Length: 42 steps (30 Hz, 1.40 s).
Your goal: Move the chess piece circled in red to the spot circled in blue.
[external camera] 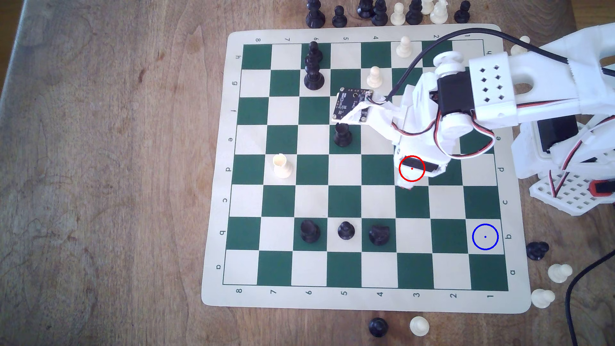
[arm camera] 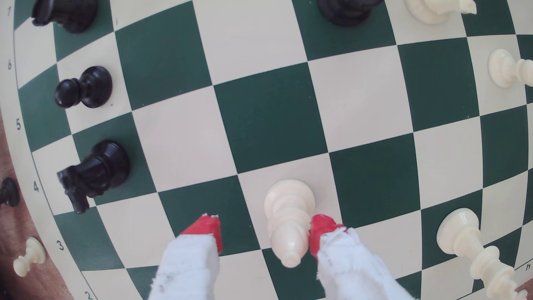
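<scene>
The chess piece is upright and gets wider at its round base [arm camera: 290, 194], so I will next use my gripper to grab the chess piece by its narrower head above the collar [arm camera: 290, 239].
The chess piece [arm camera: 288, 213] is cream-white, with a flared round base and a tapering top that ends in a small knob. It stands upright on a pale square. In the wrist view it sits between the red-tipped fingers of my gripper [arm camera: 265, 223], which is open. One red pad [arm camera: 321, 230] is against the piece, and the other pad [arm camera: 206, 230] stands well apart from it. In the exterior view the arm covers the piece under the red ring [external camera: 412, 168]. The spot [external camera: 485, 237], a pale square with a blue ring, lies empty near the board's corner at the exterior view's lower right.
Three black pieces [external camera: 346, 230] stand in a row on the b rank. Another black piece [external camera: 342, 134] is beside the wrist camera board. A cream rook [external camera: 282, 165] and two cream pawns [external camera: 374, 76] are on the board. Loose pieces [external camera: 560, 272] and a black cable lie off its right edge.
</scene>
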Tool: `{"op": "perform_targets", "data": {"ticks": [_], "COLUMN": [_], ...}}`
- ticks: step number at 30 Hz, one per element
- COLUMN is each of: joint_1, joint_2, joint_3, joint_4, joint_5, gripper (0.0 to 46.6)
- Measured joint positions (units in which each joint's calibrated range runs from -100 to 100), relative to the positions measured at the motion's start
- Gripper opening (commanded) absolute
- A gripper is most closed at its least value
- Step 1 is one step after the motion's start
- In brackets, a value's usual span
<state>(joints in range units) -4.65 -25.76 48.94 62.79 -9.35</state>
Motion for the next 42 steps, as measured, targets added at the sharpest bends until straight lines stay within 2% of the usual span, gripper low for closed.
{"op": "perform_targets", "data": {"ticks": [9,16,23,25,30,42], "joint_1": [1.84,0.96,0.96,0.96,0.96,0.59], "joint_2": [0.75,0.75,0.75,0.75,0.75,0.34], "joint_3": [0.9,1.63,1.63,1.63,1.63,2.17], "joint_4": [0.0,0.0,0.0,0.0,0.0,0.0], "joint_5": [1.22,1.22,1.22,1.22,1.22,1.22], "gripper": [15.6,15.8,13.8,12.6,0.3,0.2]}}
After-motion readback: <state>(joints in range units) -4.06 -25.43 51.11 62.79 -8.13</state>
